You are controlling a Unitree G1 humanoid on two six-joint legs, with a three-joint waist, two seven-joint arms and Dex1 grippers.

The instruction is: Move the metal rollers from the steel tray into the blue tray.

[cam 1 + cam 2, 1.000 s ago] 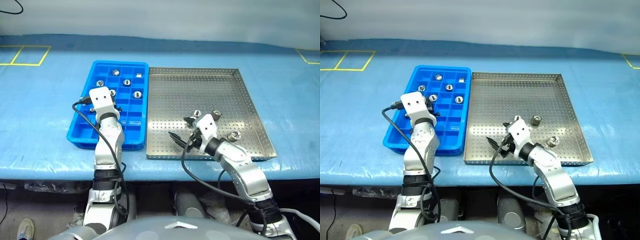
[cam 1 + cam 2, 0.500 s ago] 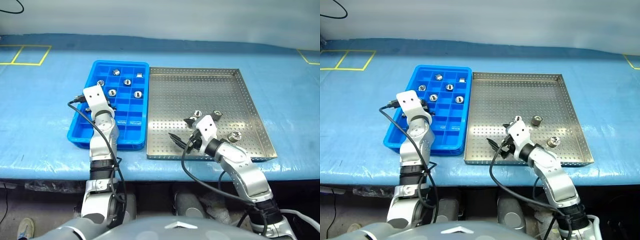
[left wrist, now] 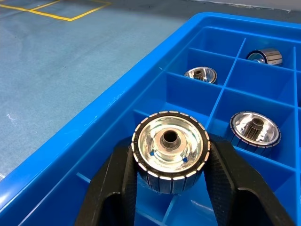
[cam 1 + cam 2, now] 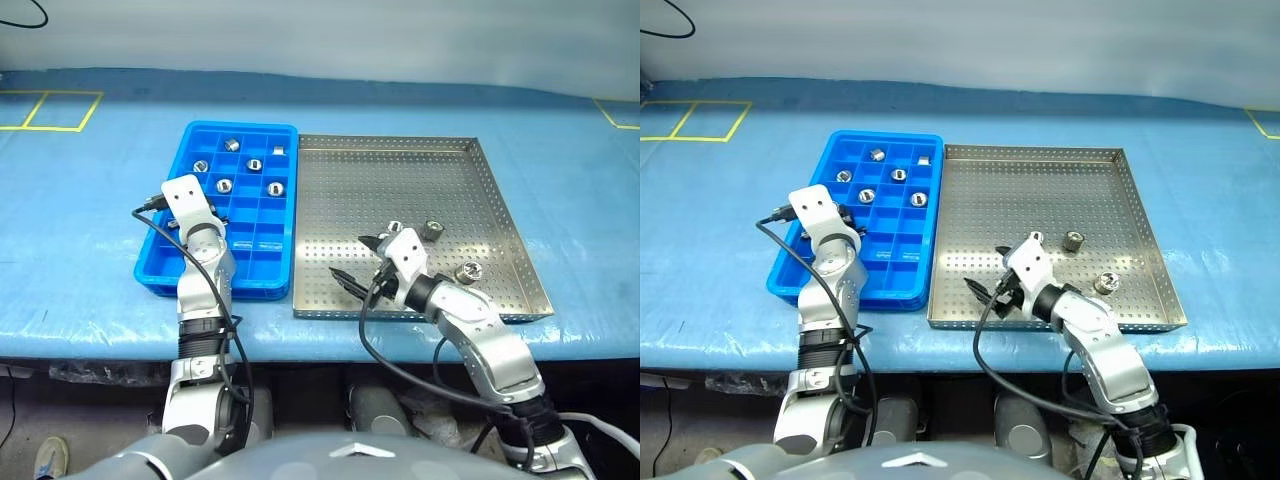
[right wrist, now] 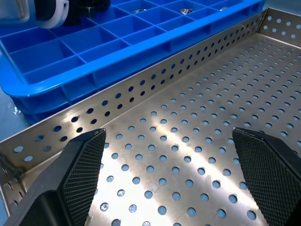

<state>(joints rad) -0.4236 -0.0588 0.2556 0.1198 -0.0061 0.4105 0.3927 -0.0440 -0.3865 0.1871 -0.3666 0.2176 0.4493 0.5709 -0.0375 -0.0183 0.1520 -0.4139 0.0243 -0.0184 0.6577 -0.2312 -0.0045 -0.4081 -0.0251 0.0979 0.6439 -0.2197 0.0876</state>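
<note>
My left gripper should open now, because the roller's lower edge is over the blue tray's near section in the left wrist view.
My left gripper [image 3: 170, 157] is shut on a metal roller [image 3: 170, 141], a shiny ribbed cylinder with a hollow centre. It holds the roller over the near left compartments of the blue tray [image 4: 240, 127]. Several more rollers lie in the tray's far compartments, such as one roller [image 4: 254, 164] near the middle. The steel tray [image 4: 400, 180] sits right beside it and holds four rollers. Just above the steel tray's near left part, my right gripper [image 4: 355, 258] stands wide open and holds nothing, left of those rollers.
Both trays rest on a pale blue table cover [image 4: 90, 230]. Yellow tape marks lie at its far left [image 4: 60, 110] and far right [image 4: 615, 112]. The table's front edge [image 4: 80, 345] runs beneath my arms. A black cable [image 4: 35, 15] lies at the far left corner.
My left arm has carried the roller to the left, toward the blue tray's left side. The right gripper has stayed open and has hardly shifted.
</note>
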